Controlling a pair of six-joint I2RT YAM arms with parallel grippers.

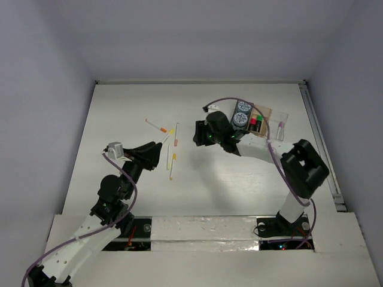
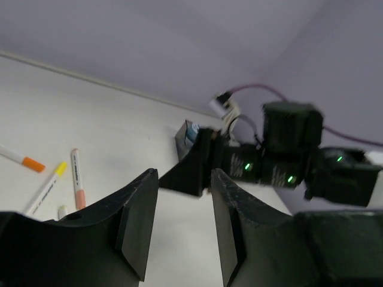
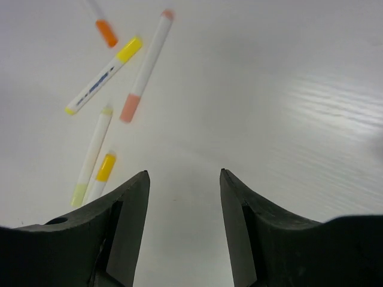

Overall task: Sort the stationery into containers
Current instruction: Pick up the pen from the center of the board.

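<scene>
The robot's right gripper will next grab the yellow-capped pen (image 1: 172, 170) near its capped end, so that it can carry the pen over to the clear tray (image 1: 276, 115).
Several thin white pens lie loose left of centre: an orange-ended pen (image 1: 157, 125), a yellow-ended pen (image 1: 169, 133), a pink-ended pen (image 1: 178, 135) and two more pens (image 1: 173, 164) below them. The clear tray (image 1: 276, 115) stands at the back right and holds a pink-purple pen (image 1: 281, 127), with two patterned canisters (image 1: 241, 113) and green and red pieces (image 1: 256, 124) in separate bins beside it. My right gripper (image 1: 199, 133) is open and empty, just right of the pens, which show in the right wrist view (image 3: 146, 66). My left gripper (image 1: 154, 152) is open and empty, just left of the lower pens.
The right arm's forearm (image 1: 257, 152) reaches across in front of the tray. In the left wrist view the right gripper (image 2: 200, 164) shows straight ahead, with three pens (image 2: 76, 185) at the left. The table's back edge (image 1: 197, 82) meets the wall.
</scene>
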